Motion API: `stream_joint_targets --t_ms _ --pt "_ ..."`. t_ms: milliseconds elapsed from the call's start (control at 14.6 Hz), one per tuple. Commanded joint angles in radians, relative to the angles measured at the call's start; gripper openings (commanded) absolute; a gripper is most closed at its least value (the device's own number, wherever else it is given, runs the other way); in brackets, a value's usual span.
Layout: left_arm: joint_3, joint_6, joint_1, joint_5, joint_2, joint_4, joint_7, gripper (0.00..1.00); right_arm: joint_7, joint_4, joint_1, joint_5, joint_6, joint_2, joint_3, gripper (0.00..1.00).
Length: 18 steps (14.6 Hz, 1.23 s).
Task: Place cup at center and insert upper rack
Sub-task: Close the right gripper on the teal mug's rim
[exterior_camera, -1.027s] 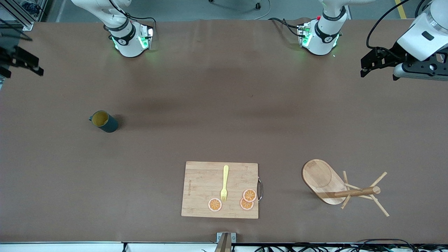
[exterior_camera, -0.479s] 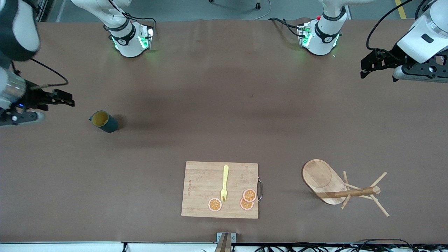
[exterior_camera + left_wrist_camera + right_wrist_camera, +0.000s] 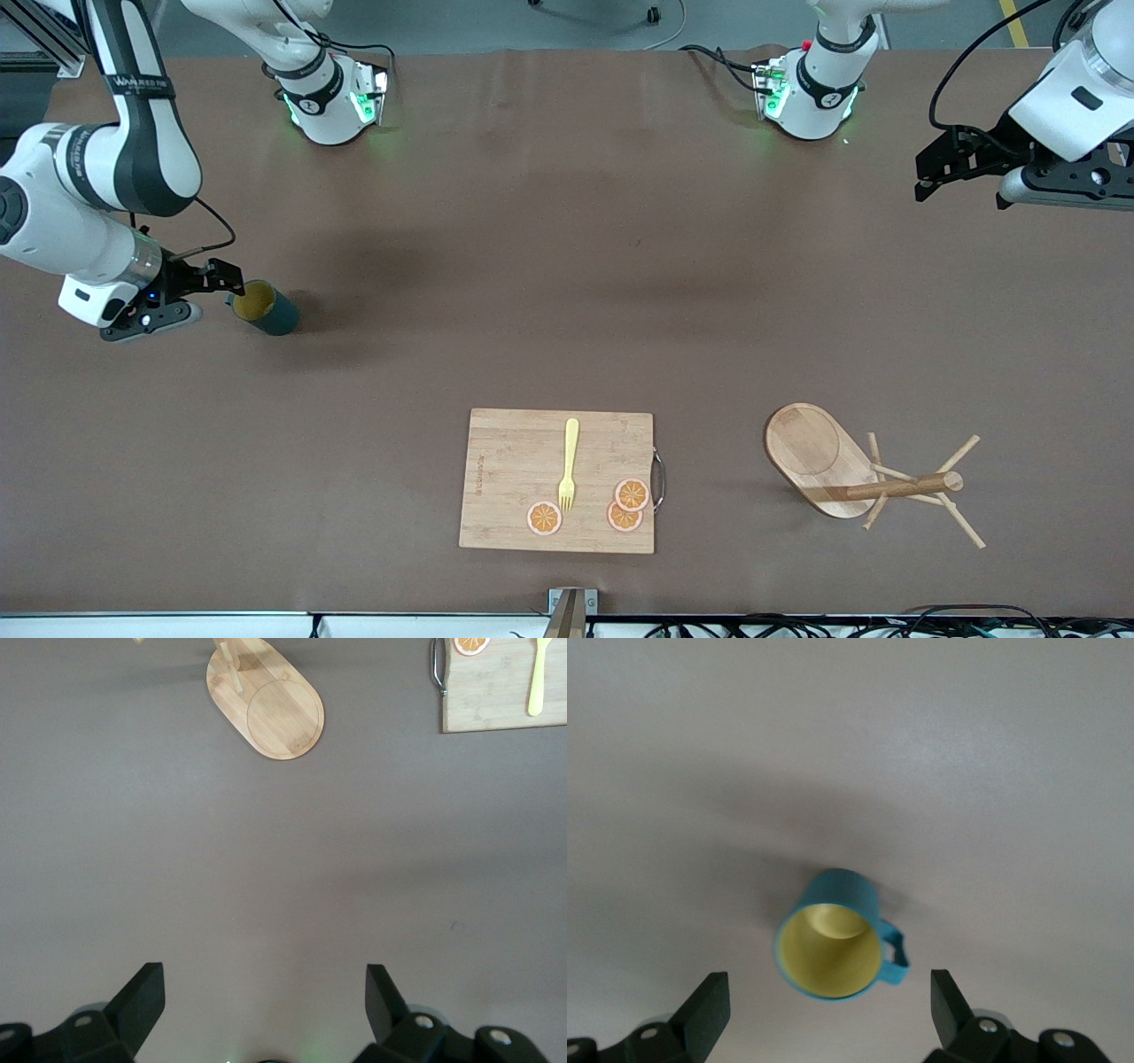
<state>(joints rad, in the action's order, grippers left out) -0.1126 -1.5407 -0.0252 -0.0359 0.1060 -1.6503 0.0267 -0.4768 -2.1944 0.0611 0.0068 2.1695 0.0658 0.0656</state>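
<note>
I should grab the dark teal cup by its rim (image 3: 881, 962) with my right gripper next. Then I should put the cup at the center.
The dark teal cup (image 3: 263, 307) with a yellow inside stands upright on the table toward the right arm's end. My right gripper (image 3: 213, 297) is open, just beside the cup on its handle side. In the right wrist view the cup (image 3: 833, 939) sits just ahead of the open right gripper (image 3: 830, 992), not between the fingers. The wooden mug tree (image 3: 850, 474) stands upright on its base toward the left arm's end, nearer the front camera. My left gripper (image 3: 961, 186) is open and empty, raised over that end of the table; its wrist view shows the tree's oval base (image 3: 275, 704).
A rectangular wooden cutting board (image 3: 558, 478) lies mid-table near the front edge, with a yellow fork (image 3: 568, 462) and three orange slices (image 3: 544, 517) on it. Its corner shows in the left wrist view (image 3: 505, 691). Both arm bases stand along the table's edge farthest from the front camera.
My right arm has swung in from the table's end and come down beside the cup. The left arm has barely moved. The cup and the mug tree have not moved.
</note>
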Motion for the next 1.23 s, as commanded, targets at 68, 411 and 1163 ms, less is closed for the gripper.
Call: stream_joint_targets --t_ms 68,411,1163 --pt "0.002 -0.007 0.007 -0.004 -0.005 0.009 -0.002 1.00 -0.154 -0.134 0.048 0.010 0.160 -0.028 -0.007 1.00" --pt "0.002 -0.007 0.014 -0.002 -0.005 0.007 -0.002 1.00 -0.158 -0.172 0.048 0.012 0.295 0.058 -0.009 1.00" --pt "0.002 -0.025 0.016 -0.004 -0.020 0.014 -0.002 1.00 -0.151 -0.208 0.048 0.013 0.425 0.160 -0.012 0.00"
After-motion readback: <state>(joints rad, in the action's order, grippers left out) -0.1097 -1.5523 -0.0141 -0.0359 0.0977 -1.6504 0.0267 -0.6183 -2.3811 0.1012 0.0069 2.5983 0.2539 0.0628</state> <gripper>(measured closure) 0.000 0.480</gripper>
